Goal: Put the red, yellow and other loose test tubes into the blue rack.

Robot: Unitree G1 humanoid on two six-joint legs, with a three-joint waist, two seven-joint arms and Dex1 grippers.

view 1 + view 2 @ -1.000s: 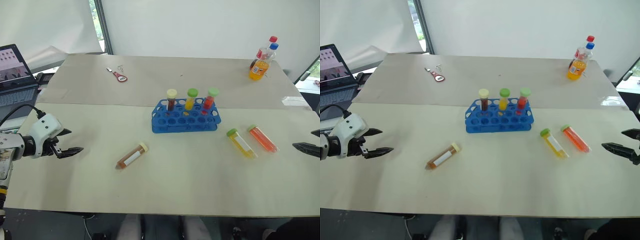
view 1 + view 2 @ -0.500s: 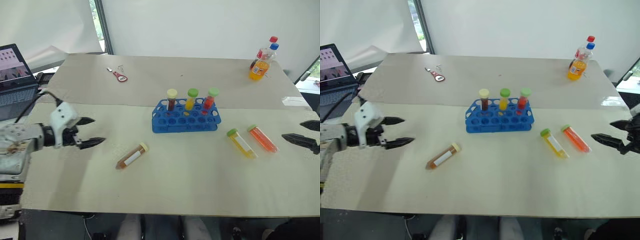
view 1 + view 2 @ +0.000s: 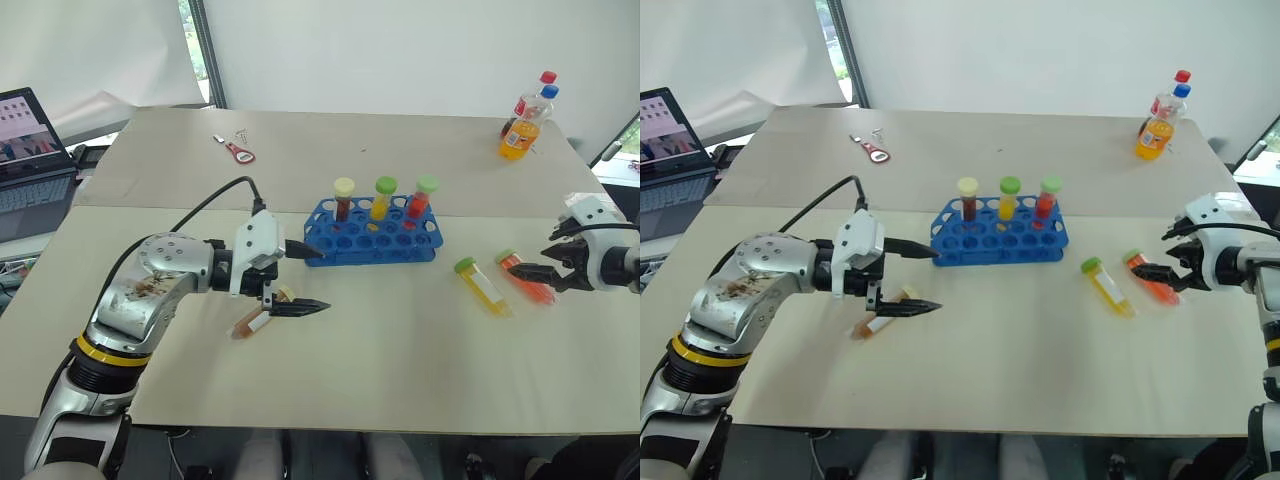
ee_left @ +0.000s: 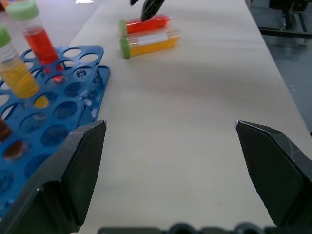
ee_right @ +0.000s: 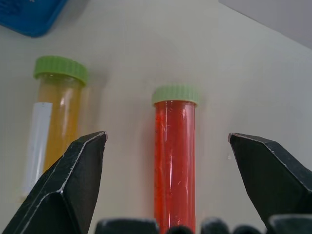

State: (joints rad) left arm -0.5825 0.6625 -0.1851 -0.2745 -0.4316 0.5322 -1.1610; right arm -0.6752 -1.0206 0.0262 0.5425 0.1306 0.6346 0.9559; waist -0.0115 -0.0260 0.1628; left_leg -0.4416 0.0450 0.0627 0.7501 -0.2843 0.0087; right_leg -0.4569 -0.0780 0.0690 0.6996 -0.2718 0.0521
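My right gripper is open with empty table between its fingers and the red tube's sides. It needs to move down about 3 cm first, then close on the red tube.
The blue rack (image 3: pixel 372 240) stands mid-table with three capped tubes upright in its back row. A brown test tube (image 3: pixel 252 321) with a cream cap lies left of the rack. My left gripper (image 3: pixel 304 279) hovers open just over that tube's cap end, pointing right, one finger beside the rack's left end. To the right of the rack, a yellow test tube (image 3: pixel 483 286) and a red test tube (image 5: pixel 174 161), both green-capped, lie side by side. My right gripper (image 3: pixel 1157 251) is open, its fingers straddling the red tube from above, not touching it.
An orange soda bottle (image 3: pixel 519 133) stands at the far right corner. A red bottle opener (image 3: pixel 239 152) lies at the far left. A laptop (image 3: pixel 30 150) sits off the table's left edge. A black cable runs along my left arm.
My left arm has swung right from the table's left edge to the brown tube beside the rack. My right gripper has come in from the right edge over the red tube. Both stayed open.
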